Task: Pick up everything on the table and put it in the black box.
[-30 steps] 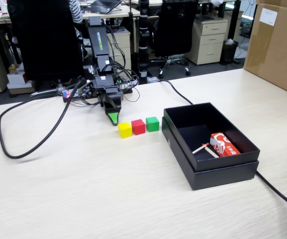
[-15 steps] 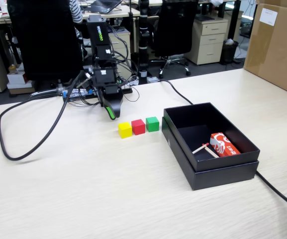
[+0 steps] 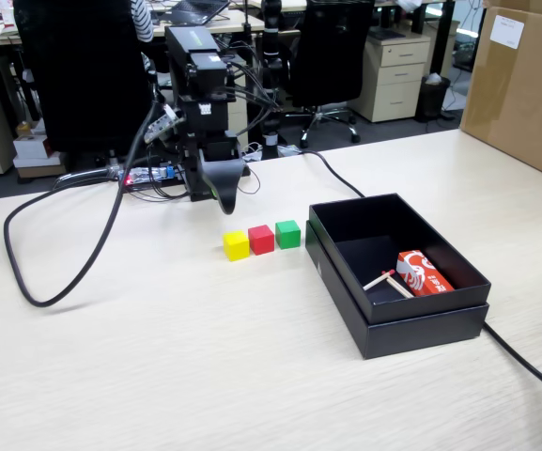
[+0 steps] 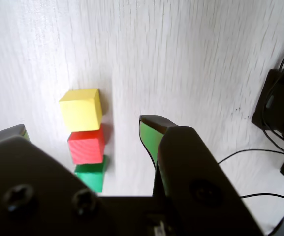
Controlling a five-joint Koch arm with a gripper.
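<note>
The yellow cube has to go in the black box, so the gripper next needs to grab the opposite sides of the yellow cube [image 3: 236, 245].
Three small cubes stand in a row on the pale table [image 3: 158, 357]: yellow [image 3: 236, 245], red [image 3: 261, 239] and green [image 3: 287, 234]. The black box [image 3: 421, 325] sits just right of the green cube. My gripper [image 3: 224, 194] hangs in the air behind the row, a little left of the yellow cube. In the wrist view the gripper [image 4: 82, 127] is open, its green-lined fingers [image 4: 149, 137] spread wide with nothing held. Below them lie the yellow cube [image 4: 81, 108], the red cube [image 4: 86, 146] and the green cube [image 4: 92, 174], partly hidden by the gripper body.
Inside the box lie a red-and-white packet [image 3: 424, 272] and thin wooden sticks [image 3: 383, 280]. A thick black cable [image 3: 26, 282] loops at the left; another [image 3: 534, 376] runs past the box. A brown carton [image 3: 519, 85] stands at the far right.
The gripper has risen from near the tabletop and swung slightly right, toward the cubes. The cubes and box have not moved.
</note>
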